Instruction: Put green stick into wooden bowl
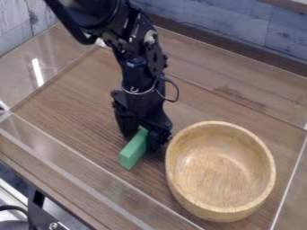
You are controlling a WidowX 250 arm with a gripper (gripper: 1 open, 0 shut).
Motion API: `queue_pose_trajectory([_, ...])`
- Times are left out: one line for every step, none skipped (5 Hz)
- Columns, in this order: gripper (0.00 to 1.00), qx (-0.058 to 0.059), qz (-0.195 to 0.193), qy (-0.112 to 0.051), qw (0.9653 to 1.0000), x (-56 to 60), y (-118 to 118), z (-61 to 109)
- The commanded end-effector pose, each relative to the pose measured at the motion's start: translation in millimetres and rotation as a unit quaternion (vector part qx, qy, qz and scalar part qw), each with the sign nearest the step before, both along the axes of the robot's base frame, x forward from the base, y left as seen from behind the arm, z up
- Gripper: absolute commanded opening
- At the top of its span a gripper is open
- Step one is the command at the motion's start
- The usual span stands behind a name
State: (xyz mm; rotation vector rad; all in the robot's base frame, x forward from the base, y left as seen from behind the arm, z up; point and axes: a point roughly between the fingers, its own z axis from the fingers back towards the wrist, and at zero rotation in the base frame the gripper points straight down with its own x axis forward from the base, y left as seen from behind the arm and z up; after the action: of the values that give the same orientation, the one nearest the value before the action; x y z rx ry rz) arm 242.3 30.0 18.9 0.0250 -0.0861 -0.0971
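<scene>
Next, my gripper grips the green stick by its upper end [142, 137] to put it into the wooden bowl [221, 169].
The green stick [132, 150] lies on the wooden table, its far end between the fingers of my gripper [142, 135]. The black gripper points straight down and stands open, one finger on each side of the stick's upper end. Whether the pads touch the stick I cannot tell. The wooden bowl [221, 169] sits just right of the stick, round, light tan and empty, its rim close to the right finger.
A clear plastic wall [72, 166] borders the table along the front and left. A grey plank wall [258, 27] runs along the back. The black arm [108, 27] reaches in from the upper left.
</scene>
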Motion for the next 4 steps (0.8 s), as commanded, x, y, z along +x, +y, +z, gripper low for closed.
queue_pose_trajectory([1.0, 0.004, 0.013, -0.022, 0.9997, 7.2, 5.2, 7.6])
queue_pose_trajectory([1.0, 0.005, 0.017, -0.025, 0.9995, 8.3, 6.2, 7.9])
queue_pose_trajectory([1.0, 0.005, 0.021, -0.028, 0.9994, 9.5, 6.9, 7.9])
queue_pose_trajectory([1.0, 0.006, 0.025, -0.031, 0.9992, 10.3, 7.6, 7.6])
